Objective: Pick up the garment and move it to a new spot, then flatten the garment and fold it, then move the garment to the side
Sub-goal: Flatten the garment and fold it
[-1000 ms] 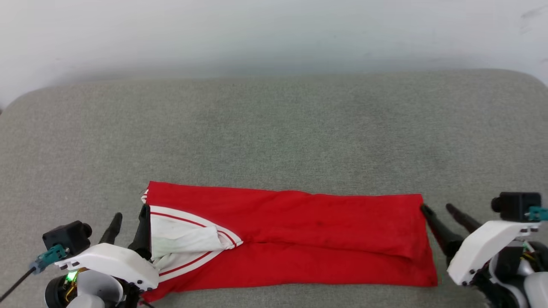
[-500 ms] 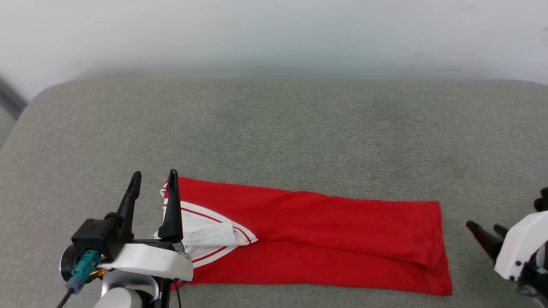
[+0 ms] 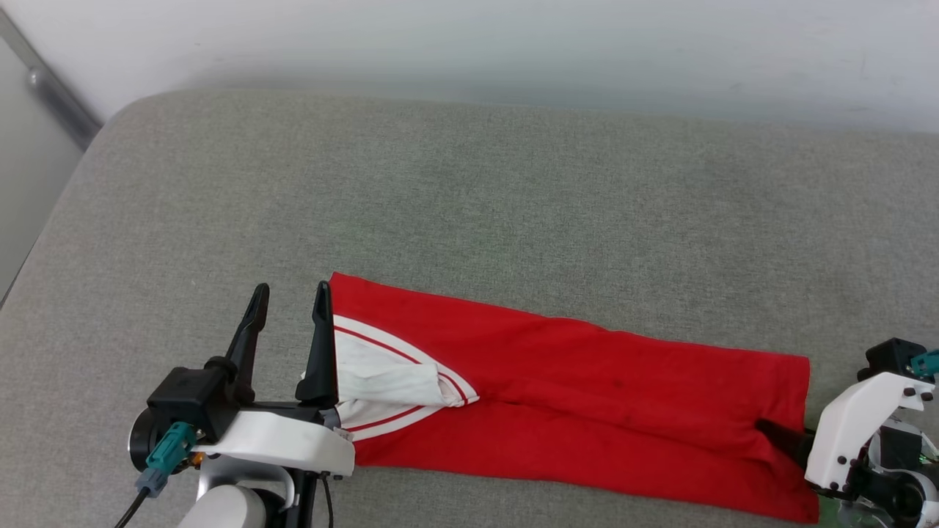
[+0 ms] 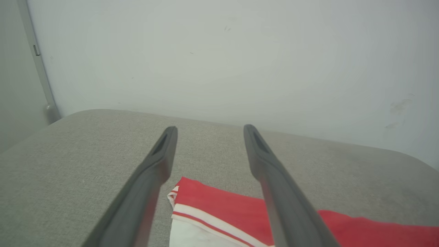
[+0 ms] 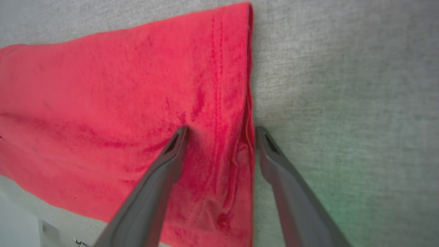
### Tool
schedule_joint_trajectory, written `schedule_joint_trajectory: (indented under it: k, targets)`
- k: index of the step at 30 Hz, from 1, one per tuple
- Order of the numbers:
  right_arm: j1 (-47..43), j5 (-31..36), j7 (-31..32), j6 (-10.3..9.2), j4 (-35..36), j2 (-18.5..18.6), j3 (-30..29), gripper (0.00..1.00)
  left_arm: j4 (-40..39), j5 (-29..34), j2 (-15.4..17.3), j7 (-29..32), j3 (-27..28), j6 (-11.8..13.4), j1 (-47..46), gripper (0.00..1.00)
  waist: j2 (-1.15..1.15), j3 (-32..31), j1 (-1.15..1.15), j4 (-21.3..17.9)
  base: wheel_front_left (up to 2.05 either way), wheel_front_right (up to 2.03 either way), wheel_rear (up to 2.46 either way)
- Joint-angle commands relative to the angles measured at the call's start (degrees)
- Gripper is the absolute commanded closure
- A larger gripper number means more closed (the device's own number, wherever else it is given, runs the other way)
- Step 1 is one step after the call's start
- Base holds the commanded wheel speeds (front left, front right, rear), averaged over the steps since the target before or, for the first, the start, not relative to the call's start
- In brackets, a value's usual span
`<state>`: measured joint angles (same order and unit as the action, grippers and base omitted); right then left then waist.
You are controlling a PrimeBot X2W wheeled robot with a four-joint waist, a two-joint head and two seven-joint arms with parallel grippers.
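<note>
I will pinch the garment's doubled bottom hem with my right gripper next, to fold the long red strip in half.
The garment lies folded into a long red strip across the near part of a grey cushion, with a white sleeve with red stripes tucked at its left end. My left gripper stands open at that left end, raised above the cushion, its right finger over the garment's edge. My right gripper is open at the garment's right hem, one finger pressing on the red cloth and the other on the cushion just beside the hem. The lettering is hidden.
The grey cushion spreads wide behind the garment, up to a pale wall. Its left edge drops off beside a grey upright strip. The front edge lies just below the garment.
The head camera has swung, shifting the whole picture. My right gripper has come in from beside the garment and now straddles its right hem. The left gripper has lifted and points forward, about level, toward the wall.
</note>
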<state>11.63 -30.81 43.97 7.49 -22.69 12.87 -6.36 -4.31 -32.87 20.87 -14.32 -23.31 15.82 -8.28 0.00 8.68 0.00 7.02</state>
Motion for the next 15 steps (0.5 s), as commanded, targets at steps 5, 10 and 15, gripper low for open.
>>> schedule_joint_trajectory:
  k: [5, 10, 15]
  targets:
    - [-0.53, -0.92, -0.12, 0.07, -1.4, -2.04, 4.27, 1.0, 0.66, -0.05, 0.29, -0.25, 0.49, 0.3, 0.3, 0.0, 0.0, -0.95, 0.0, -1.08, 0.0, 0.0, 0.0]
    - [2.09, -0.83, -2.67, 0.0, 2.59, 1.0, 5.23, 1.0, 0.63, 0.04, 0.97, 0.27, 0.38, 0.32, 0.52, 0.0, 0.0, -2.02, 0.0, -2.82, 0.0, 0.0, 0.0]
    - [2.42, -0.42, -2.27, -0.03, 4.29, 2.99, 3.65, 1.0, 0.24, -0.07, 1.37, 0.44, 0.55, 0.78, 1.04, 0.0, 0.0, -2.96, 0.0, -4.91, 0.0, 0.0, 0.0]
